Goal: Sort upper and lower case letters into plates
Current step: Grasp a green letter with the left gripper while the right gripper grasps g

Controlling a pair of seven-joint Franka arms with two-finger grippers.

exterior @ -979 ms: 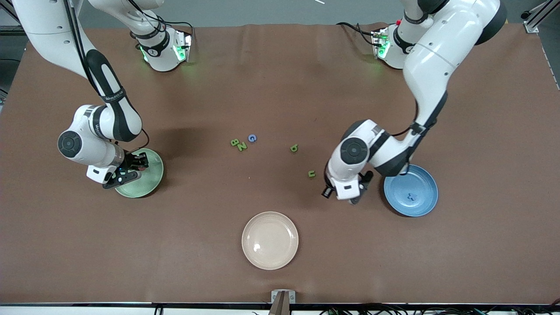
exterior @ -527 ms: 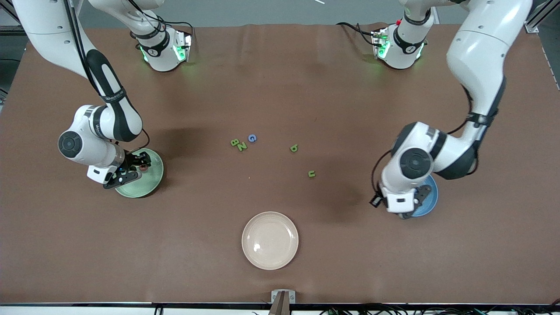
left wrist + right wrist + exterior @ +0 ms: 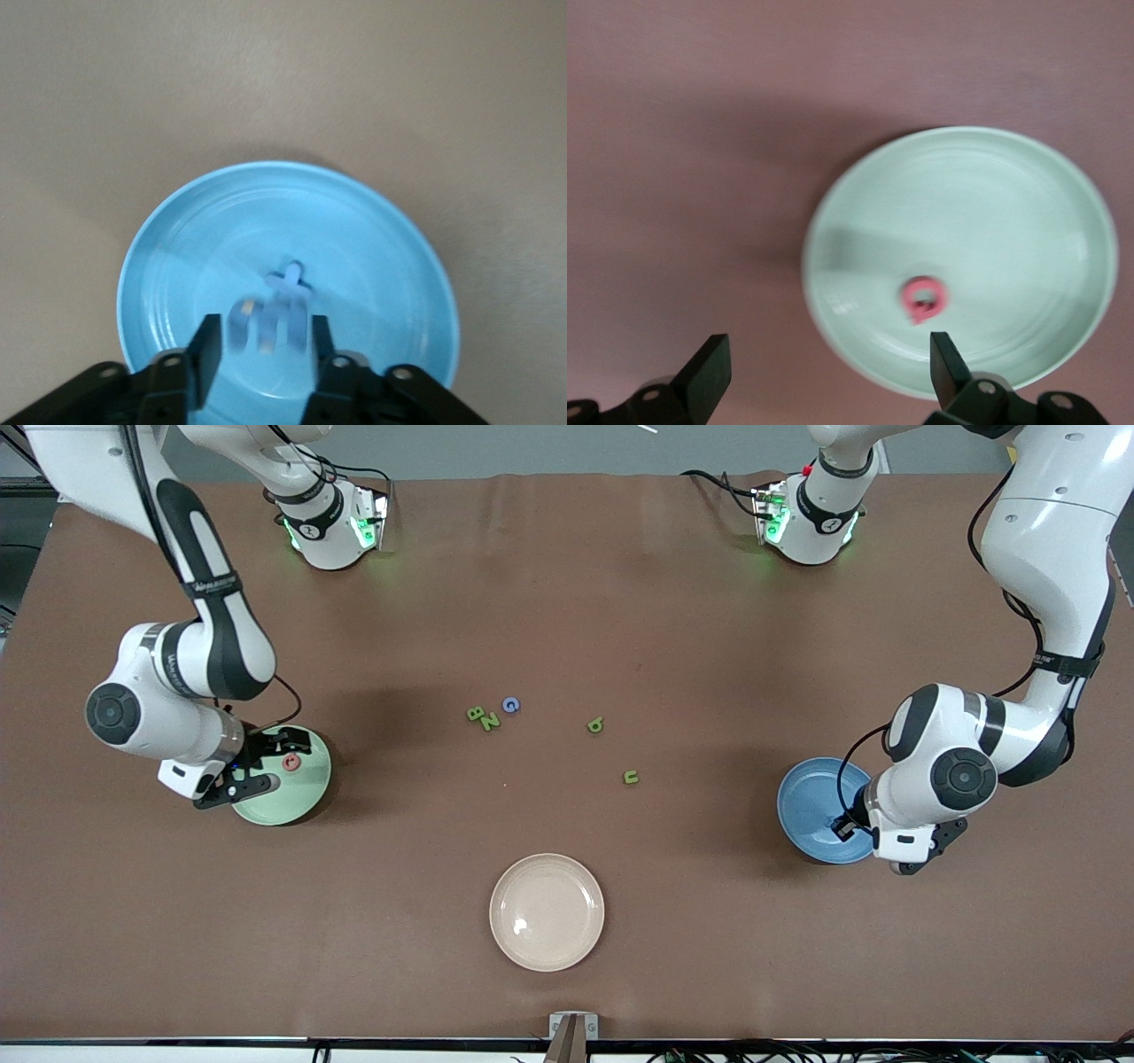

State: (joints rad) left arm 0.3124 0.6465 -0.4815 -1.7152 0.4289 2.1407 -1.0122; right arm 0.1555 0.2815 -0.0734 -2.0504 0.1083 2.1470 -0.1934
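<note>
The right gripper grabs the blue G by its rounded outer curve next, to sort the letter onto the pale mint green plate.
The pale mint green plate holds one red letter, which also shows in the right wrist view. My right gripper is open and empty over that plate's edge. The blue plate holds a small blue letter. My left gripper is open above this plate. A blurred blue letter "m" shows between its fingers with a gap on each side. Green letters B, Z, b, u and a blue G lie mid-table.
A cream-beige plate stands nearer to the front camera than the loose letters. Both arm bases stand at the table's back edge.
My left arm swung from the table near the green u to over the blue plate. My right gripper let the red letter go into the mint plate and drew back.
</note>
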